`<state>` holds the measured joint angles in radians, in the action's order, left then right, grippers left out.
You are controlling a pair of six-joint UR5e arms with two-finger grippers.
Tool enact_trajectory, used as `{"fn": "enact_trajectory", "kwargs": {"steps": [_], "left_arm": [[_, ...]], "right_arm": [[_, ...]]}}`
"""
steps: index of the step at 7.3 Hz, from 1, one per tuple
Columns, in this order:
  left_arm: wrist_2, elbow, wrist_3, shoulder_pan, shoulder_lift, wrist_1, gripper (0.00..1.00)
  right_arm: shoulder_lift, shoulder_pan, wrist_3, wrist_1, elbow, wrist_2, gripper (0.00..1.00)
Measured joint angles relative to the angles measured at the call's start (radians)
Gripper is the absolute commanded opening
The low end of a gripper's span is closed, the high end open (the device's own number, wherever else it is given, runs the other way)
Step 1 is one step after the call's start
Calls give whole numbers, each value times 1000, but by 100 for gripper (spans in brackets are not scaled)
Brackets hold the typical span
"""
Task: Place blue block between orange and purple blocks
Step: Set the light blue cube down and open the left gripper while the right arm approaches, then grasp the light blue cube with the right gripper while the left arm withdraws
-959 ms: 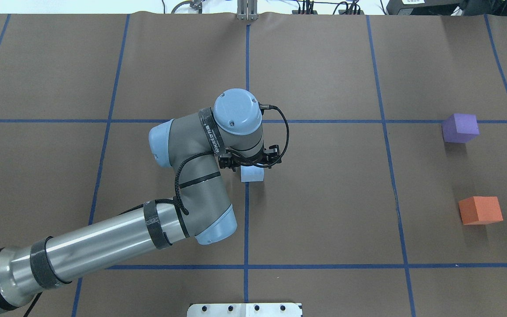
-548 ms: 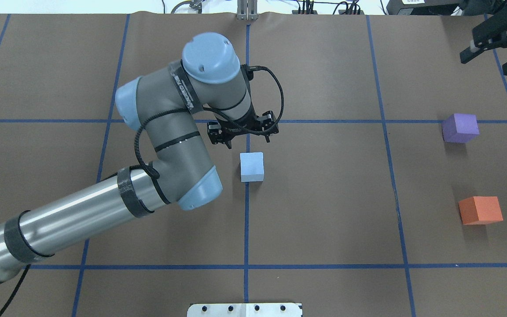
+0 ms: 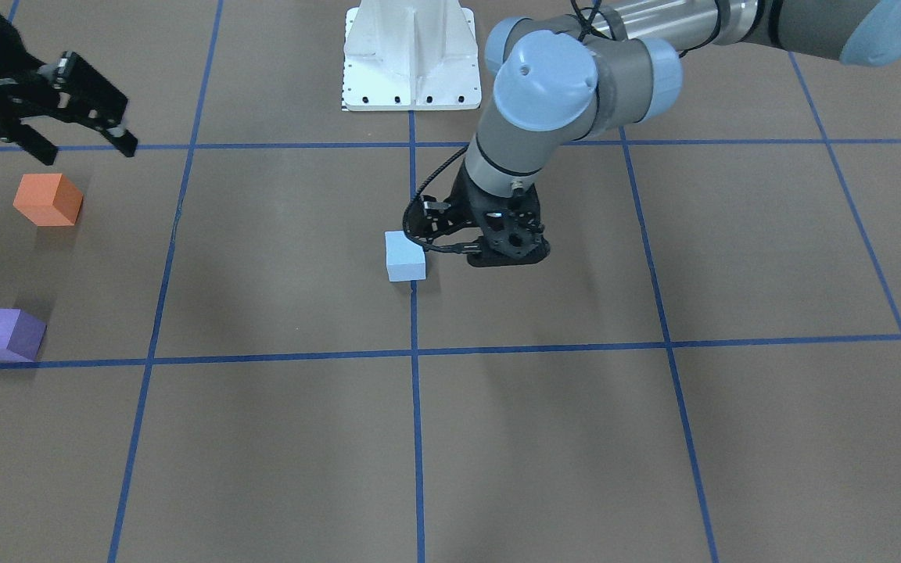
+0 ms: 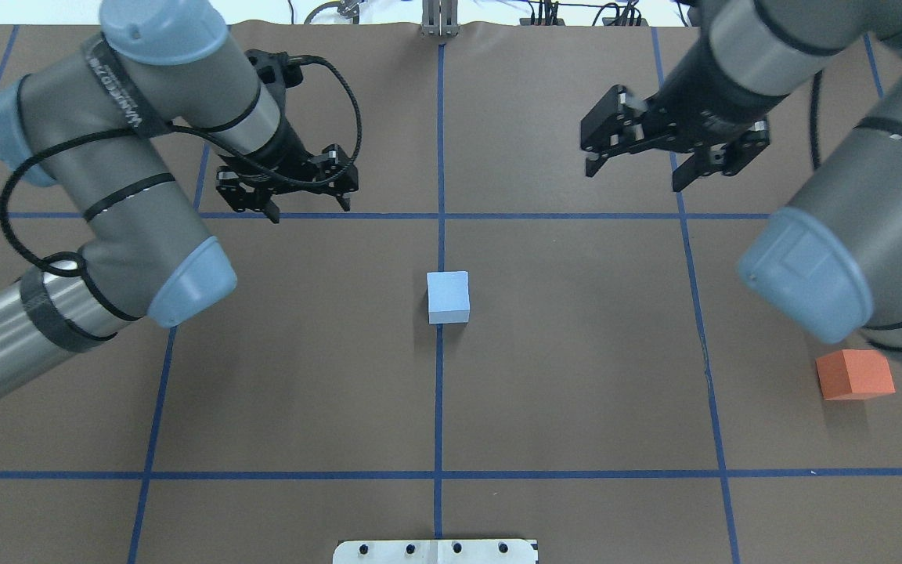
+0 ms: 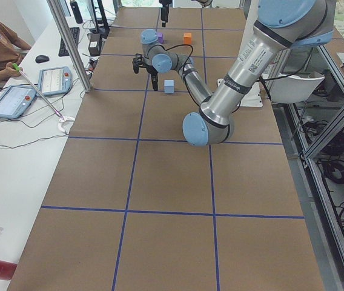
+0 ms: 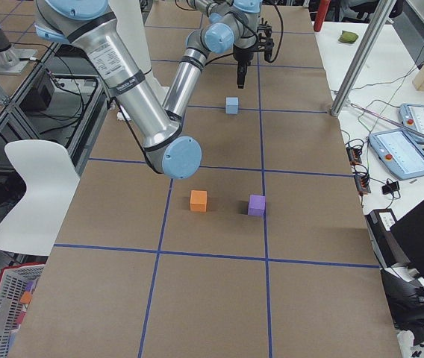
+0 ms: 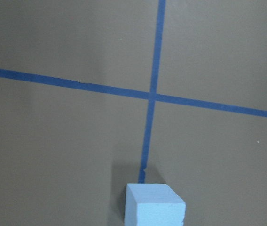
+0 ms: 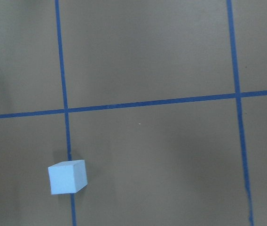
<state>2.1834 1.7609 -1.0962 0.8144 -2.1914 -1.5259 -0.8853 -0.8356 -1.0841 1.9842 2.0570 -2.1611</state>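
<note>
My right gripper grabs the light blue block by its body [image 3: 405, 256] [image 8: 67, 177] next, to place it between the orange and purple blocks.
The light blue block [image 4: 448, 298] sits alone on the brown table at the centre grid line. It also shows in the left wrist view [image 7: 154, 205] and the right wrist view [image 8: 67, 177]. My left gripper [image 4: 308, 210] is open and empty, up and to the left of the block, far from it. My right gripper [image 4: 637, 176] is open and empty, up and to the right of it. The orange block [image 4: 854, 374] lies at the right edge. My right arm hides the purple block in the overhead view; it shows in the front view [image 3: 3, 334], a gap away from the orange block [image 3: 47, 200].
Blue tape lines [image 4: 438, 392] divide the brown table cover into squares. The white robot base plate [image 4: 435, 551] sits at the near edge. Tablets and cables [image 6: 395, 153] lie on the side bench beyond the table.
My left gripper rose off the blue block, left it on the table and moved back and to the left. My right arm swung in from the far right toward the middle and now covers the purple block.
</note>
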Motion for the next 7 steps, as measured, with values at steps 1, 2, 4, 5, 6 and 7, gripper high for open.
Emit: {"fn": "enact_trajectory", "kwargs": {"steps": [1,2,4,5,6,7], "left_arm": [[0,76,89,40,80,47,100],[-1,133,167,79,154,72,100],[-3,186,320,159,272,86,100],[-5,196,407,204,321,87,100],[-6,202,507,255,368,86,100],[-8,202,597,297,406,86,100]], "right_arm": [[76,102,-60,-9,-72,89,100],[119,177,-94,-51,-147,156,100],[144,281,-140,-203,-298,254,100],[145,318,-144,-258,-357,295,100],[145,341,-144,-316,-415,318,100],[146,352,-138,-366,-465,330,100]]}}
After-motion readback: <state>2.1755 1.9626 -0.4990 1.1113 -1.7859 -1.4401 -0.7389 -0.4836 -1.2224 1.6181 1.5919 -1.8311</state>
